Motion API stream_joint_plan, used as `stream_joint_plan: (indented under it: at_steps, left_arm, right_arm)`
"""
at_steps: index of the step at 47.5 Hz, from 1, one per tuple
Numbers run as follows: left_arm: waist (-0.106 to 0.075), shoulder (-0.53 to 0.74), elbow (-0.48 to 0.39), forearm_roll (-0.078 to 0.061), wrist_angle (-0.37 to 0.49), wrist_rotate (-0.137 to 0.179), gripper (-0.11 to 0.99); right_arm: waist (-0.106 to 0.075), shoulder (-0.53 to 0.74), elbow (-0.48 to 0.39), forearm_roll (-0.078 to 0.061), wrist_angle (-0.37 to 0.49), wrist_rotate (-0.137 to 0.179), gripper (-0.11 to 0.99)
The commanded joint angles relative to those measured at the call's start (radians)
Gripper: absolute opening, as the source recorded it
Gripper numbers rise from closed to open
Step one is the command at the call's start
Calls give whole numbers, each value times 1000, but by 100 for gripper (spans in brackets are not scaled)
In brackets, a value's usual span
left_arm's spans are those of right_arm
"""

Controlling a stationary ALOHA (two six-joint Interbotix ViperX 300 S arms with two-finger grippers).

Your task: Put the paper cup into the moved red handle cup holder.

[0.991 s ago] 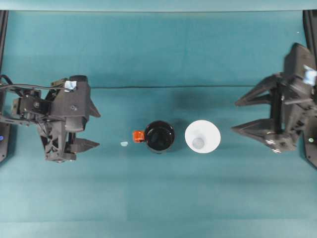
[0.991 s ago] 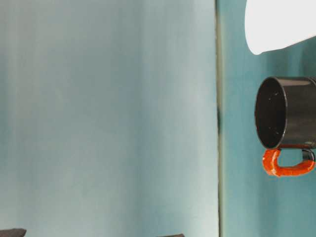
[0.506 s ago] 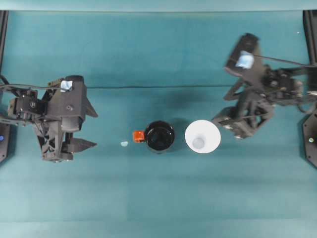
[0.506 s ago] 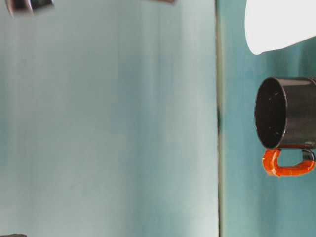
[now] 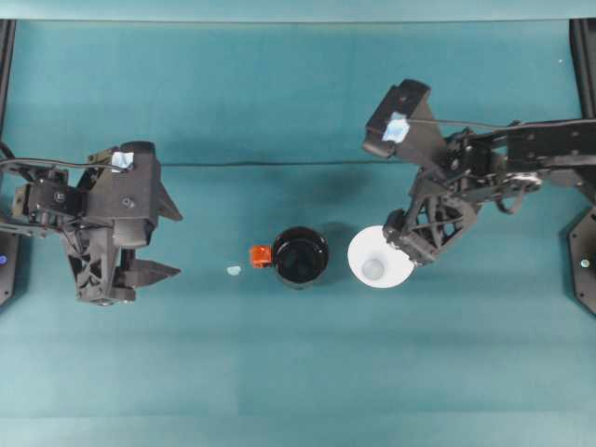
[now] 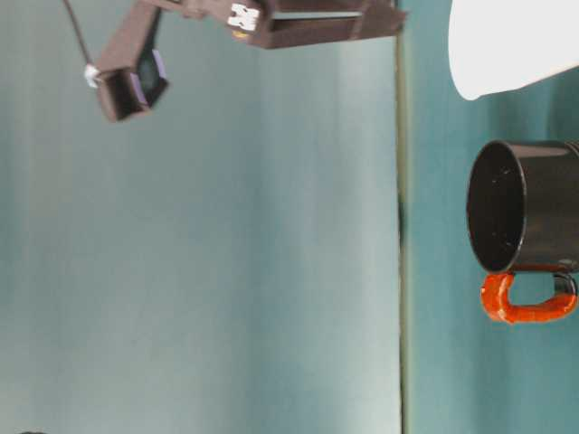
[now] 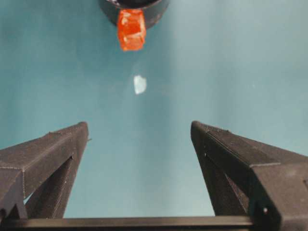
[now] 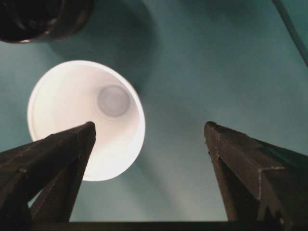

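Observation:
My right gripper needs to pinch the paper cup by its thin rim (image 5: 410, 264) next, with one finger inside, because the cup's opening is wide.
The white paper cup (image 5: 372, 262) stands upright on the teal table, just right of the black red handle cup holder (image 5: 300, 256), whose red handle (image 5: 260, 255) points left. They stand close but apart in the table-level view, cup (image 6: 516, 45) and holder (image 6: 529, 206). My right gripper (image 5: 408, 244) is open over the cup's right rim. In the right wrist view one finger (image 8: 57, 159) crosses the cup's (image 8: 67, 96) mouth while the other is over bare table. My left gripper (image 5: 179, 244) is open and holds nothing, well left of the holder (image 7: 134, 6).
A small pale scrap (image 5: 234, 270) lies on the table between my left gripper and the holder's handle (image 7: 131, 30). A dark seam (image 5: 279, 164) runs across the table behind both cups. Black frame posts (image 5: 585, 56) stand at the table's side edges.
My right arm swung in from the right edge to above the paper cup's right rim, staying open. The left arm drew back slightly to the left; the cup and holder did not move.

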Motion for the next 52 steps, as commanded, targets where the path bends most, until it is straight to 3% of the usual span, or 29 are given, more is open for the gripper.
stream_joint_plan:
  at_steps: [1, 17, 44, 49, 52]
  left_arm:
    - [-2, -8, -9, 2, -5, -2, 96]
    - [-2, -5, -6, 2, -5, -31, 96]
    - [-2, -2, -5, 2, -9, -29, 96]
    - [-2, -2, -6, 2, -9, -29, 96]
    - [-2, -2, -5, 2, -9, -29, 96]
  right_arm:
    - [0, 46, -2, 0, -6, -12, 93]
    - [3, 147, 3, 2, -75, -12, 93]
    - [5, 176, 25, 2, -104, -11, 92]
    - [5, 176, 25, 2, -117, -11, 86]
    - [5, 176, 23, 3, -121, -9, 76]
